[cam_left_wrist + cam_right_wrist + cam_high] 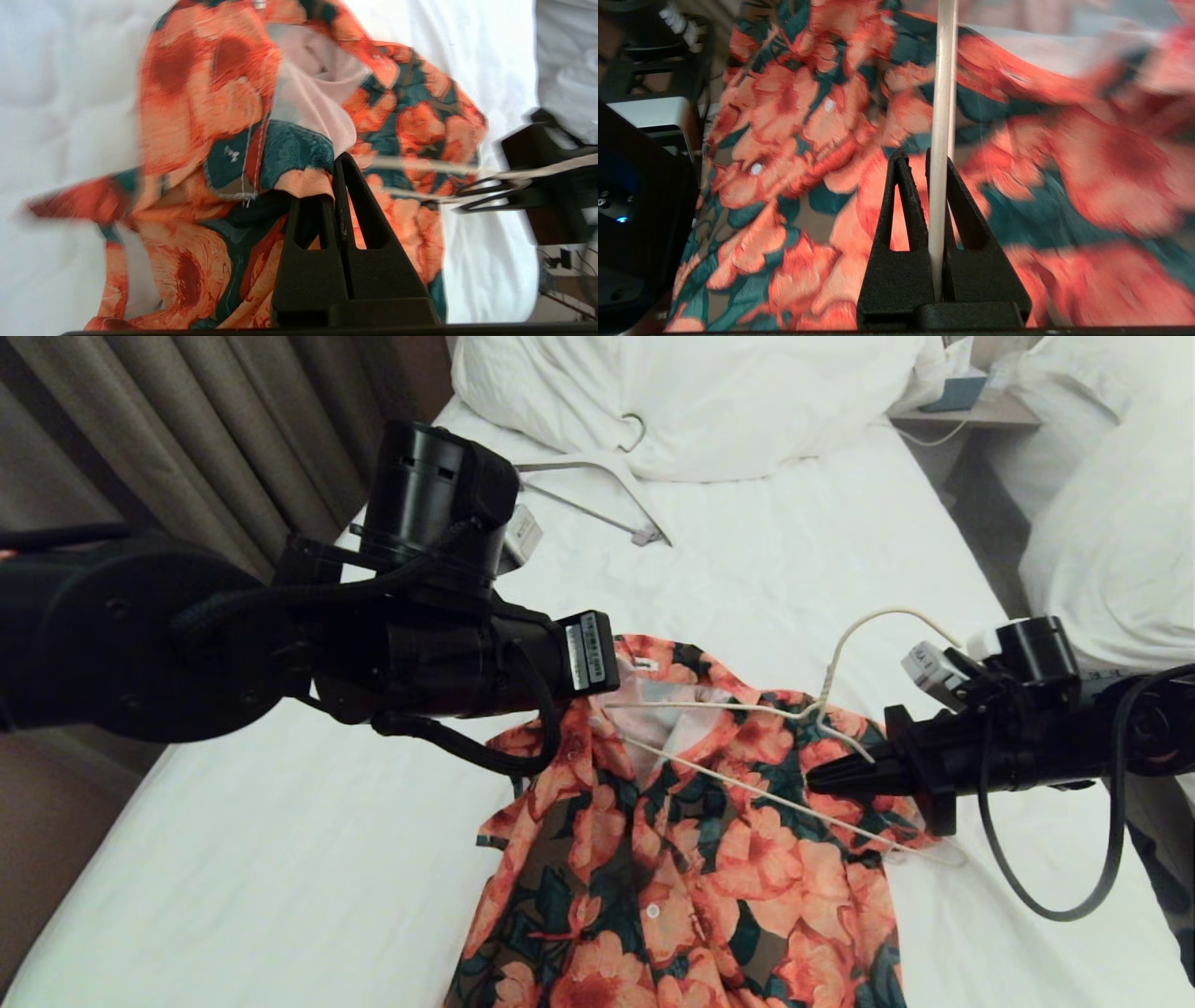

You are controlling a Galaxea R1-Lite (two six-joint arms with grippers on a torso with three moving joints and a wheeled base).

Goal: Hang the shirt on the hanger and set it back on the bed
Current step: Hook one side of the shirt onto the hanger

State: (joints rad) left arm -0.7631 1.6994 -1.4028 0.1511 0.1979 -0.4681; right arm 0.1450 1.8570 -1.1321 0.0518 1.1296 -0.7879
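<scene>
The cream-white hanger's end only reaches the shirt's neck opening, so my left gripper keeps holding the shirt fold for now. It should first pull the fold about 13 cm across, toward the hanger's hook, and only then let go.
The shirt (691,877), orange-coral flowers on dark green, lies front up on the white bed (280,859) with its collar toward the pillows. My left gripper (334,161) is shut on a fold of the shirt (210,93) beside the open neck, lifting it; in the head view the left arm hides those fingers. The thin cream-white hanger (738,709) lies across the shirt's collar, one end over the pale inside, its hook pointing up the bed. My right gripper (812,779) is shut on the hanger's wire (942,93), which runs between its fingers (920,156).
A thicker grey-white hanger (607,495) lies near the big white pillows (709,401) at the head of the bed. Curtains (187,448) hang along the left. A second bed with a puffy duvet (1111,523) and a nightstand (971,406) stand on the right.
</scene>
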